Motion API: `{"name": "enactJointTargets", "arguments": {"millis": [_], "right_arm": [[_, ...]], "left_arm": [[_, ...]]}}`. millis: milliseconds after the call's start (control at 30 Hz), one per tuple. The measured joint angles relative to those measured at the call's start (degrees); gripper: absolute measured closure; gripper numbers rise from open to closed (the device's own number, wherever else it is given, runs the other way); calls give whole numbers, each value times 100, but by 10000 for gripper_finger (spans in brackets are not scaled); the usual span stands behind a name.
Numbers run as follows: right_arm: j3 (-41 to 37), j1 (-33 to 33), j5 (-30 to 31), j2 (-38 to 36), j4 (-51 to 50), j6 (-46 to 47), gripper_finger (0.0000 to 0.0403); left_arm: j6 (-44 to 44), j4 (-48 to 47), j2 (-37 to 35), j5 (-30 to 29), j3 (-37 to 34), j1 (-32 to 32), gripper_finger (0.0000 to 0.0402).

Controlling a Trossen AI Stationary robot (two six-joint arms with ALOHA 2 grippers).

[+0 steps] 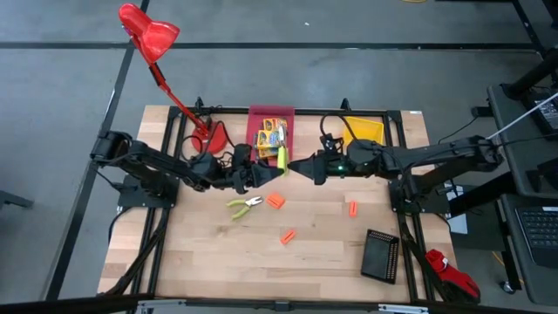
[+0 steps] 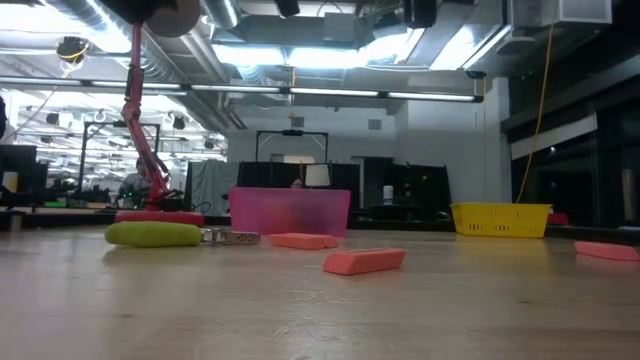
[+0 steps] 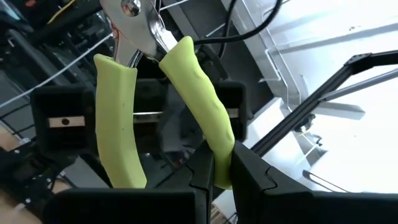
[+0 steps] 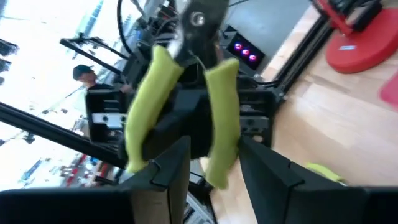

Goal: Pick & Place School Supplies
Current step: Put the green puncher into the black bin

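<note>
The green puncher needs to go in the black bin point(image 1: 380, 256). My right gripper should grab the puncher by one lime-green handle point(image 1: 282, 160) next.
A lime-green-handled puncher hangs in the air over the near edge of the pink bin point(image 1: 272, 112), between both grippers. My left gripper point(image 3: 222, 177) is shut on one handle. My right gripper point(image 4: 214, 165) faces it from the right, open, with its fingers on either side of a handle; I cannot tell whether they touch it. A pair of pliers point(image 1: 244, 205) lies flat on the table. Three orange pieces point(image 1: 275, 201) point(image 1: 288, 235) point(image 1: 352, 208) lie on the wood. Crayon boxes point(image 1: 268, 135) sit in the pink bin. My left gripper pinches one lime-green handle of the puncher near its free end point(image 3: 219, 149) between its two fingers. It comes level from the table's left. The puncher is lifted clear, and the metal head point(image 3: 134, 15) and the other handle point(image 3: 115, 118) stick out past the fingers.
A red desk lamp point(image 1: 150, 35) stands with its base point(image 1: 212, 135) at the far left. The yellow bin point(image 1: 362, 131) is at the far right, the black bin point(image 1: 381, 255) at the near right. The near left of the table holds nothing.
</note>
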Motion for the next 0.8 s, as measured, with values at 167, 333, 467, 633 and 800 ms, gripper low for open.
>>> {"name": "enactJointTargets", "arguments": {"millis": [167, 333, 467, 633, 800], "right_arm": [[4, -59, -118, 311, 460, 29, 261], [4, -62, -156, 337, 484, -70, 298], [-3, -67, -133, 355, 565, -241, 357], [-5, -89, -133, 348, 687, -354, 357], [0, -192, -180, 326, 830, -421, 357]], "left_arm": [[-94, 10, 56, 3, 0, 0, 375], [-76, 79, 54, 5, 0, -1, 375], [6, 48, 54, 29, 0, 0, 374], [-404, 85, 54, 174, 9, -21, 314], [-374, 40, 48, 652, 9, -199, 253]]}}
